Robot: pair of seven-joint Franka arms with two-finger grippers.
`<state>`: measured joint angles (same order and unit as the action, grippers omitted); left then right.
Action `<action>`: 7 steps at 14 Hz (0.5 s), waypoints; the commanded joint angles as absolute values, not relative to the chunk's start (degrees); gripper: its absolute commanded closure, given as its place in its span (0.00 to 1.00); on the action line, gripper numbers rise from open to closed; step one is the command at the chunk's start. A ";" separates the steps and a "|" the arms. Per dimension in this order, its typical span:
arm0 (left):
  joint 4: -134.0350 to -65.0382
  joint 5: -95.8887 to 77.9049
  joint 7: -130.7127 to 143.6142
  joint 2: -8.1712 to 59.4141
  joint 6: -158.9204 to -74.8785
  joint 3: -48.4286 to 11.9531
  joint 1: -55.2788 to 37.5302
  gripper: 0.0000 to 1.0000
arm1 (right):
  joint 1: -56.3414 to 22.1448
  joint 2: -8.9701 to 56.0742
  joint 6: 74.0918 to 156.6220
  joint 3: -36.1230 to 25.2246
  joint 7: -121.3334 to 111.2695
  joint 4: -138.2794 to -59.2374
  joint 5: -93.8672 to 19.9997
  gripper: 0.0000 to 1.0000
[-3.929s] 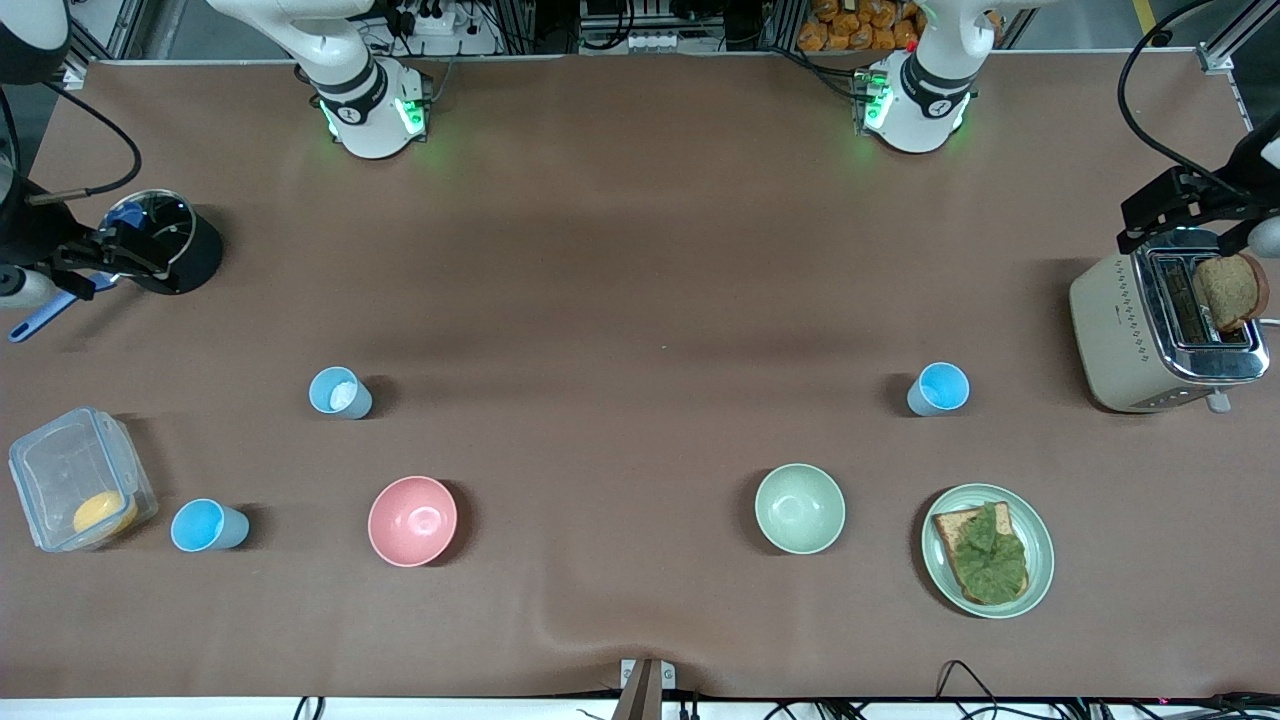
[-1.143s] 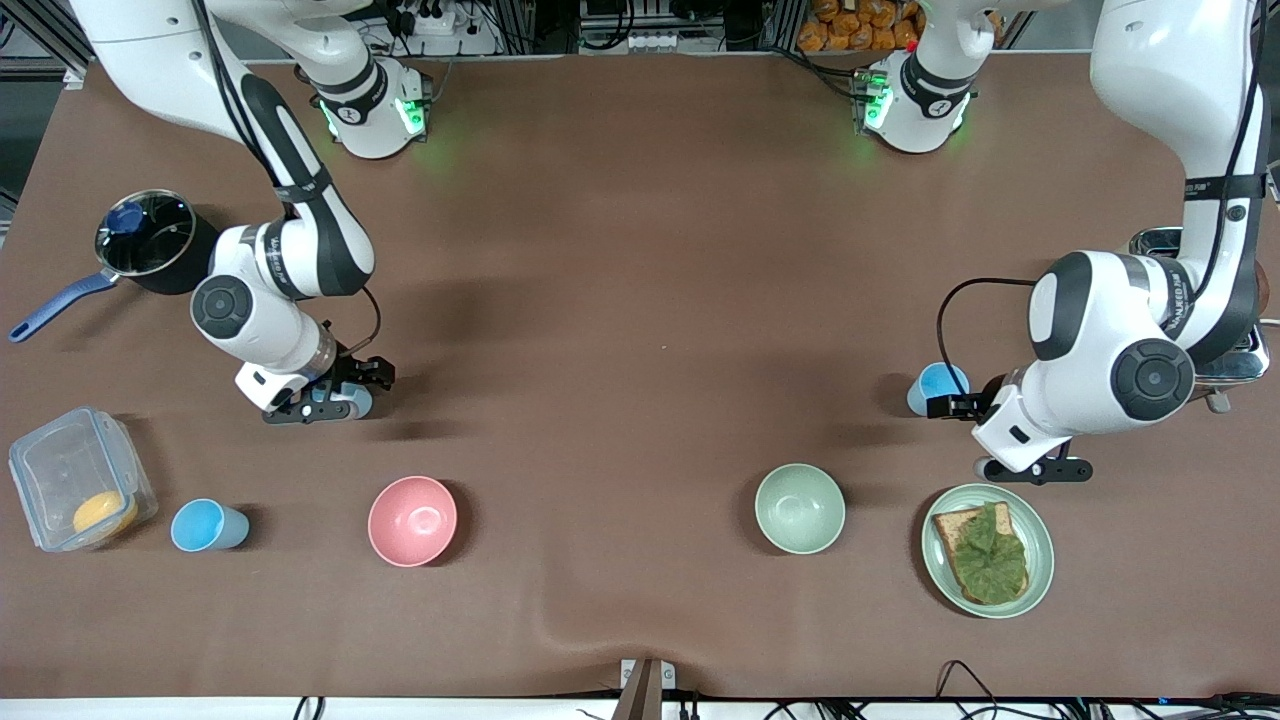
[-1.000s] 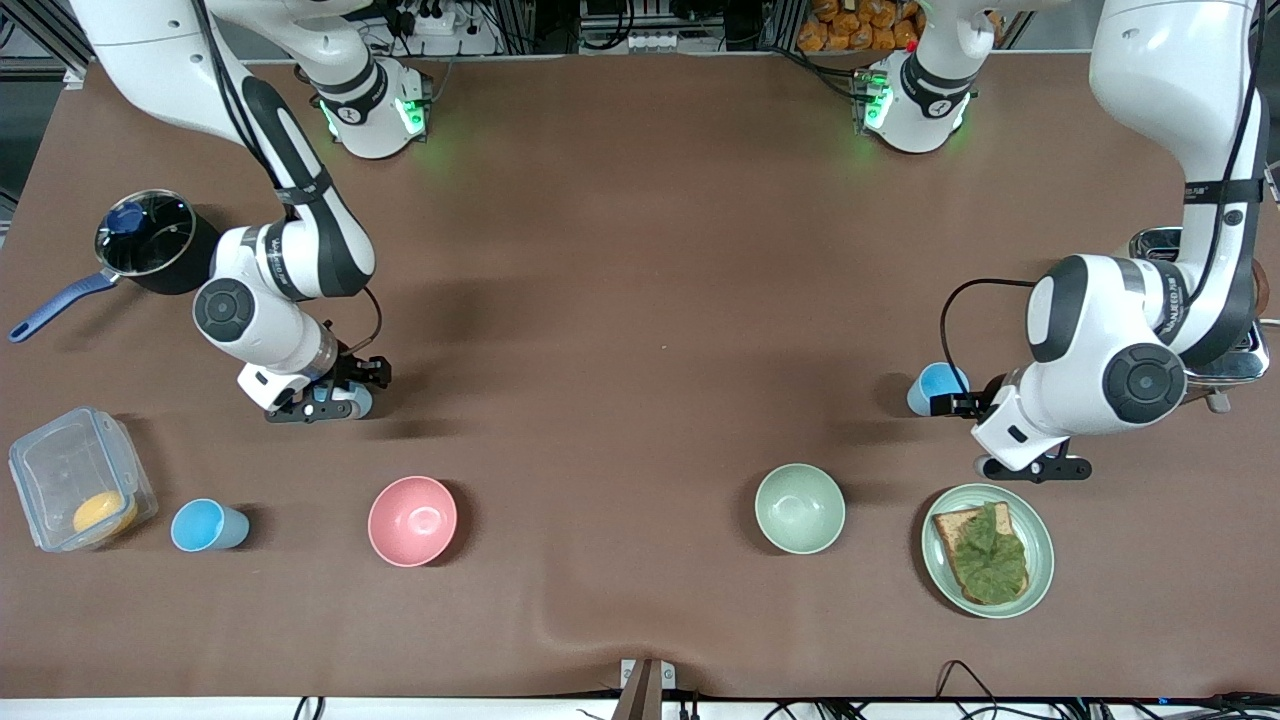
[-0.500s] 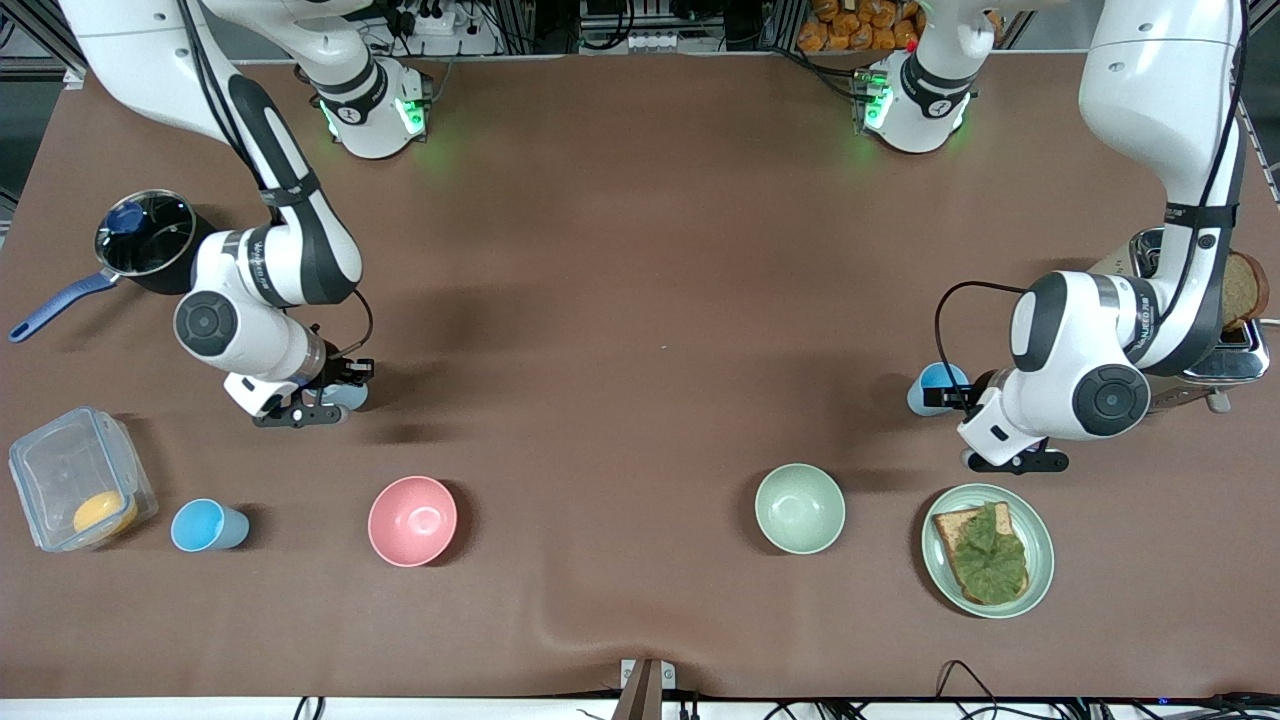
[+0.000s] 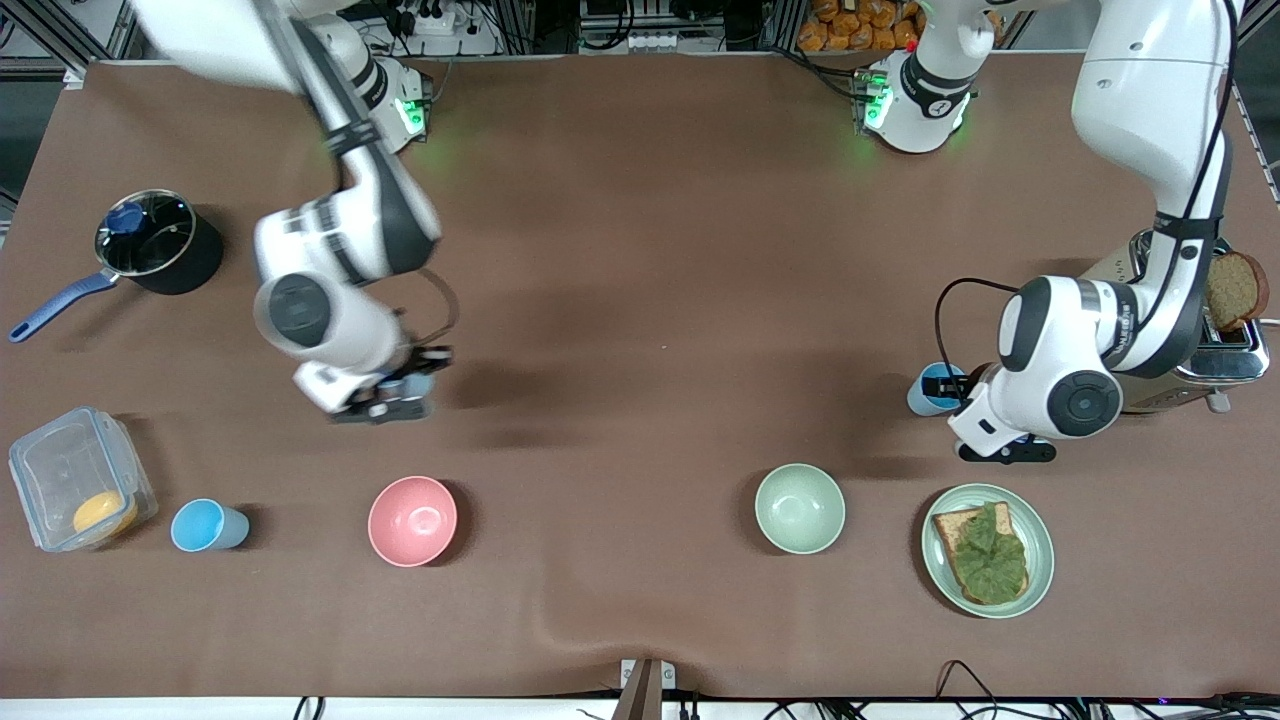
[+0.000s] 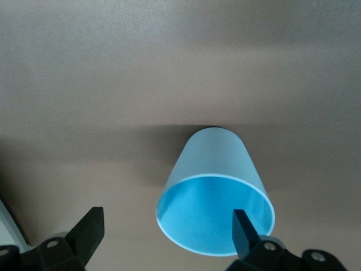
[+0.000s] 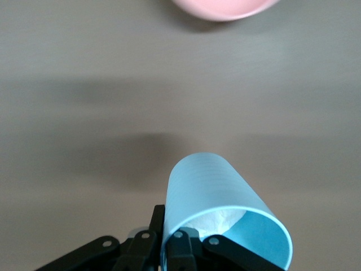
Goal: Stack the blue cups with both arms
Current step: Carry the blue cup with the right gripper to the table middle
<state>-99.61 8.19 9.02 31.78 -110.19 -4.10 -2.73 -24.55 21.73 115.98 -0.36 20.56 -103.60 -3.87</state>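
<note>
The blue cup near the toaster will next be picked up by its rim [image 5: 956, 371] [image 6: 159, 210] with my left gripper, to stack it into the cup my right gripper holds.
My right gripper [image 5: 412, 384] is shut on the rim wall of a blue cup [image 7: 208, 189] with white paper inside, and holds it tilted a little above the table. My left gripper [image 5: 952, 392] is open at a second blue cup [image 5: 930, 390] that stands on the table near the toaster. In the left wrist view, one fingertip [image 6: 243, 226] is inside this cup [image 6: 217, 169] and the other is outside, apart from it. A third blue cup [image 5: 208, 526] stands beside the clear box, at the right arm's end.
A pink bowl [image 5: 412, 520] and a pale green bowl [image 5: 800, 508] stand nearer the front camera. A plate with toast and lettuce [image 5: 1040, 590] is by the green bowl. A toaster [image 5: 1120, 330], a black pot [image 5: 190, 262] and a clear box [image 5: 60, 470] line the table's ends.
My right gripper has risen with its blue cup and moved toward the left arm's end. My left gripper has slid a little farther over its cup's rim.
</note>
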 commanded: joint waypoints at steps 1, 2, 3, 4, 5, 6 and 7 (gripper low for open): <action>-100.02 10.02 10.55 32.17 -110.57 -4.22 -3.08 0.00 | -31.35 26.70 115.05 -0.97 29.23 -97.58 -10.95 1.00; -100.02 9.93 10.63 32.17 -110.57 -4.22 -3.25 0.00 | -34.51 28.37 115.14 -1.05 32.49 -95.21 -14.21 1.00; -99.93 9.93 11.07 32.17 -110.74 -4.22 -3.16 0.20 | -36.72 30.04 115.14 -1.05 36.78 -92.92 -15.80 1.00; -100.02 9.93 13.08 32.25 -110.74 -4.31 -3.16 0.52 | -37.78 31.71 115.40 -1.05 41.00 -90.90 -16.34 1.00; -100.02 10.02 16.31 32.43 -110.74 -4.48 -3.34 0.79 | -39.53 34.08 115.66 -0.97 44.35 -89.14 -16.43 1.00; -99.93 10.02 18.70 32.95 -110.83 -4.57 -4.12 0.94 | -41.99 36.36 115.75 -0.97 47.17 -87.03 -16.17 1.00; -99.93 9.93 19.94 33.13 -111.09 -4.48 -5.26 1.00 | -43.14 38.30 116.27 -0.97 49.63 -85.45 -16.17 1.00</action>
<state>-99.70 8.34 15.72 32.67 -110.25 -4.39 -3.40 -40.63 32.62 116.55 -0.25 44.91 -91.54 -14.84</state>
